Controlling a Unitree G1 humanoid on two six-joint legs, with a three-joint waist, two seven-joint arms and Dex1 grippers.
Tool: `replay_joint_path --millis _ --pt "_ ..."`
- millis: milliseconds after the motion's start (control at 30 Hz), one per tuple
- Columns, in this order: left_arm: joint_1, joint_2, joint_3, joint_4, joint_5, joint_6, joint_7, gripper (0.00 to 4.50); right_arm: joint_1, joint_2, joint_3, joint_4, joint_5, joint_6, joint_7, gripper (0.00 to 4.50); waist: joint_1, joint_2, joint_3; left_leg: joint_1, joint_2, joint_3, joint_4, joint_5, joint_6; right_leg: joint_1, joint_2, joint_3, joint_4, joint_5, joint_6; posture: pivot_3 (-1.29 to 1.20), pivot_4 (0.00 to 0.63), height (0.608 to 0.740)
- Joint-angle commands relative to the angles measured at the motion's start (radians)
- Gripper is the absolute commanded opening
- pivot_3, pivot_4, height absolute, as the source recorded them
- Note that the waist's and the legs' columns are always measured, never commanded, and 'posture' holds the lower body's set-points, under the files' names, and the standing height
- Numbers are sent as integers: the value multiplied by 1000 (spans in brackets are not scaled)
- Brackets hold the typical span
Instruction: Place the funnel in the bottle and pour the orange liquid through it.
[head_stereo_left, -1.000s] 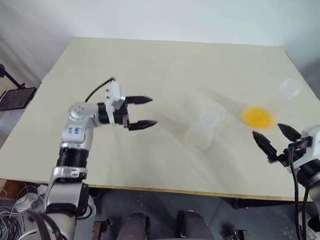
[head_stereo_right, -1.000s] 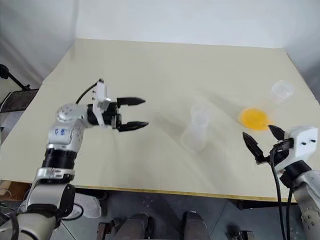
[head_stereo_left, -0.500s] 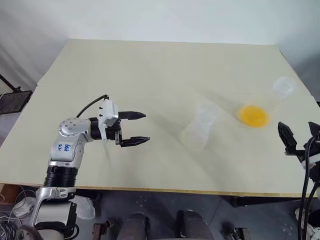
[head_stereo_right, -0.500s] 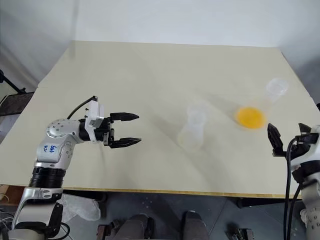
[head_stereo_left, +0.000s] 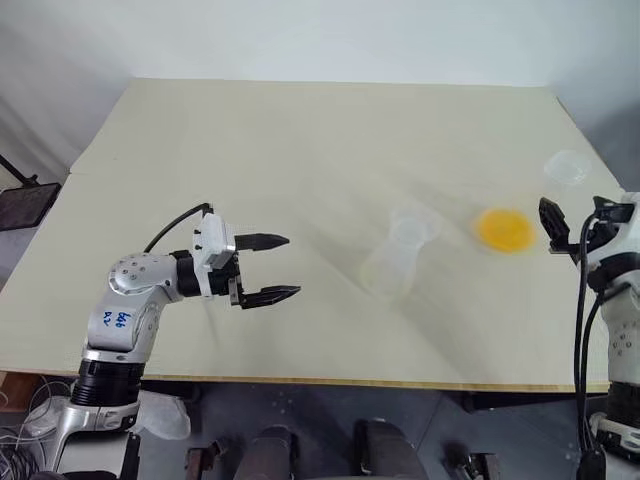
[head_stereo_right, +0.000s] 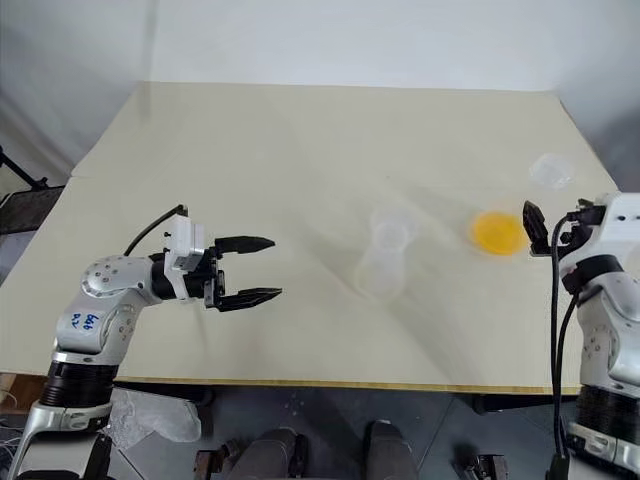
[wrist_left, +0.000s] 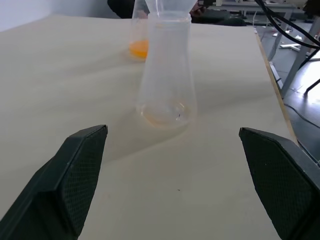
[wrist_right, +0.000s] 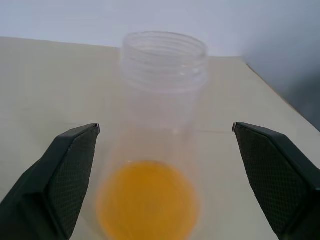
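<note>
My right gripper's fingers stop short of the flask's neck (wrist_right: 161, 102) above the orange liquid, so it is too early to close on the flask. The gripper moves toward the neck first.
The bottle (head_stereo_left: 392, 262), a clear conical flask, stands at the middle of the table. A clear funnel (wrist_left: 169, 6) looks seated in its neck. A second clear flask (head_stereo_left: 565, 166) at the right holds the orange liquid (head_stereo_left: 505, 229) as a shallow pool in its base. My left gripper (head_stereo_left: 291, 266) hovers open and level, well to the left of the bottle and pointing at it, with nothing between its fingers. My right gripper (head_stereo_right: 551, 228) is open just near of the orange flask. In the right wrist view that flask (wrist_right: 164, 65) stands ahead, between the spread fingers (wrist_right: 75, 165), untouched.
The pale table (head_stereo_left: 300, 140) has wide bare room behind and left of the flasks. The orange flask stands close to the table's right edge (head_stereo_left: 590, 150). A dark stand (head_stereo_left: 20, 195) is on the floor beyond the left edge.
My right gripper has come forward and up from the table's near right corner to just short of the orange flask. My left gripper has moved toward the table's near edge. Both stayed open.
</note>
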Motion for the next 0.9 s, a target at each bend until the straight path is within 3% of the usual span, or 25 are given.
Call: replay_joint_path --millis 33,700,800,900 --pt "12 13 22 -48 -26 3 24 4477 -49 -10 -1 43 -17 -48 10 4500 0 0 0 0 0 0 0 0 0 0 0 0 0 0 0 0 150 740" --pt "26 28 16 -89 -45 26 60 4477 -283 24 71 379 -92 -258 31 4500 -2 0 0 0 1 0 0 0 0 0 0 0 -1 0 0 0 150 740" --pt "20 30 13 -81 -44 24 63 4500 -292 26 70 394 -93 -269 30 3871 -2 0 0 0 0 0 0 0 0 0 0 0 -1 0 0 0 150 740" --pt "11 28 9 -70 -42 21 63 4500 -288 27 72 390 -97 -264 23 2862 -3 1 0 0 1 0 0 0 0 0 -1 0 -1 0 0 0 150 740"
